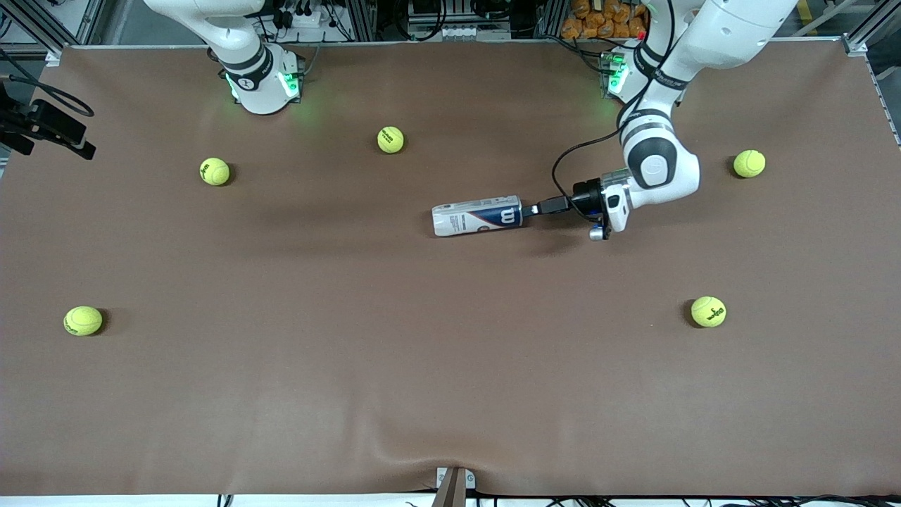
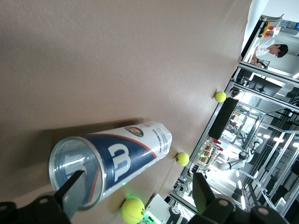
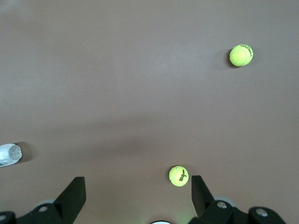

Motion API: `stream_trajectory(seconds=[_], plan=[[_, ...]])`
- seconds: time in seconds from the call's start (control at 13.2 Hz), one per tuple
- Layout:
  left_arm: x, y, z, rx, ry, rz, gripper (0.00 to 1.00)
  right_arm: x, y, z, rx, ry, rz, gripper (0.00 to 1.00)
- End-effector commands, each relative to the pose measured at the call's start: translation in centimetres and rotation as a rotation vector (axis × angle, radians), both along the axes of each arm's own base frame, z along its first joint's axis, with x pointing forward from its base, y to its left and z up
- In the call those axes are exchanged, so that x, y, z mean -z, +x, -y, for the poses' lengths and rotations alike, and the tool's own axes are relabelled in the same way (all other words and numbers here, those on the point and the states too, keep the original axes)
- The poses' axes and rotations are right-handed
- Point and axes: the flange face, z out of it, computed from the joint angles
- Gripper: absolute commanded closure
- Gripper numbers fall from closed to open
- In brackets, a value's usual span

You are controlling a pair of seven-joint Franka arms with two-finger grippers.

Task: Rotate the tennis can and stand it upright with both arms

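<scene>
The fingers of the left gripper aren't deep enough at the can's rim to grip it, so they need to move toward the can's rim before they close on the can's open rim (image 1: 521,211) (image 2: 99,161).
The tennis can (image 1: 479,216) lies on its side in the middle of the brown table (image 1: 450,366), its navy "W" end toward the left arm's end. My left gripper (image 1: 533,210) is low at that end, open and holding nothing. In the left wrist view the can (image 2: 117,161) shows its clear open mouth. One finger (image 2: 70,189) overlaps the mouth; I cannot tell if it is inside. The other finger (image 2: 202,192) is well off the can. My right gripper (image 3: 138,196) is open and empty, high over the table near its base, at the left edge of the front view. The can's end (image 3: 9,155) shows at the right wrist view's edge.
Several yellow-green tennis balls lie scattered: two (image 1: 391,139) (image 1: 215,171) near the right arm's base (image 1: 262,81), one (image 1: 83,320) nearer the front camera at that end, and two (image 1: 749,163) (image 1: 708,311) at the left arm's end. My black right gripper shows at the table's edge.
</scene>
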Motion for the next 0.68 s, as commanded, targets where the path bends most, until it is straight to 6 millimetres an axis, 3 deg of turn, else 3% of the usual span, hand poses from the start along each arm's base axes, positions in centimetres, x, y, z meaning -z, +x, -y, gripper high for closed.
stream_trajectory(seconds=[0.0, 0.23, 0.45, 0.6], plan=[[1.2, 0.2, 0.5, -0.010, -0.007, 0.005, 0.00, 0.1, -0.7, 0.1, -0.015, 0.001, 0.007, 0.00], [1.6, -0.2, 0.8, -0.005, -0.007, -0.006, 0.00, 0.2, -0.5, 0.3, -0.011, 0.001, 0.010, 0.00], [1.6, -0.6, 2.5, -0.009, -0.028, -0.017, 0.00, 0.3, -0.4, 0.2, -0.015, 0.001, 0.007, 0.00], [2.2, -0.3, 3.0, -0.015, -0.038, -0.027, 0.13, 0.3, -0.3, 0.2, -0.013, 0.002, 0.005, 0.00]])
